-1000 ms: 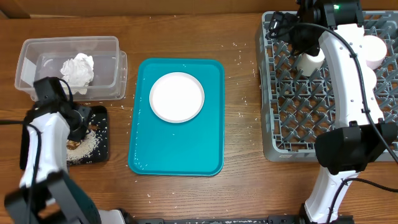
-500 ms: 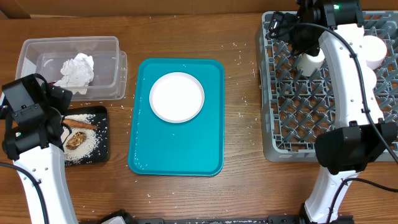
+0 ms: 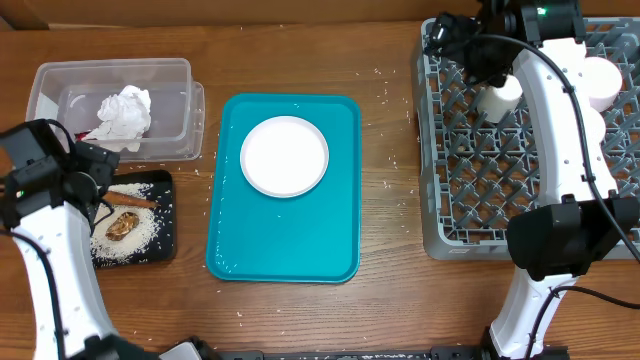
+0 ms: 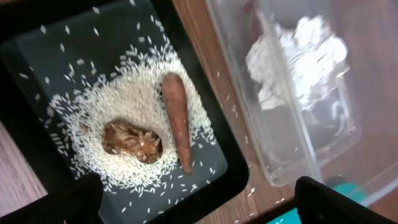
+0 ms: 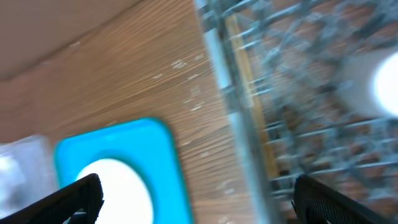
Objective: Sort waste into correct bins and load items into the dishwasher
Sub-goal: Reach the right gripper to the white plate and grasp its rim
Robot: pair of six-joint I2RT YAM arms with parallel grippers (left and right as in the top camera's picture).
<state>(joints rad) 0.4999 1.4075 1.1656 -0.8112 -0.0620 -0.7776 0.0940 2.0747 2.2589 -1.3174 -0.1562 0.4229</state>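
The robot's right gripper should grab the white plate by its rim on the side facing the grey dish rack to load it, so the plate's rim on the opposite side stays free.
The flat black tray (image 3: 165,248) (image 4: 62,37) holds a heap of white rice (image 4: 124,106), an orange carrot piece (image 4: 177,121) and a brown wrinkled lump (image 4: 134,140). My left gripper (image 3: 92,185) (image 4: 199,211) hangs open and empty over the tray's back left corner. Behind it, a crumpled white tissue (image 3: 125,112) (image 4: 298,56) lies in the clear tub (image 3: 110,66) (image 4: 280,162). A round white plate (image 3: 285,155) (image 5: 118,186) rests on the teal tray (image 3: 285,245). My right gripper (image 3: 447,32) (image 5: 202,199) is open and empty above the back left corner of the grey dish rack (image 3: 480,190) (image 5: 298,93).
White cups (image 3: 497,100) stand among the rack's pegs, with another white dish (image 3: 600,82) further right. Loose rice grains are scattered on the wooden table (image 3: 385,120) between the teal tray and the rack. My right arm stretches across the rack.
My left gripper has opened and drawn back left off the black tray, uncovering the carrot piece and brown lump. The right gripper has shifted slightly.
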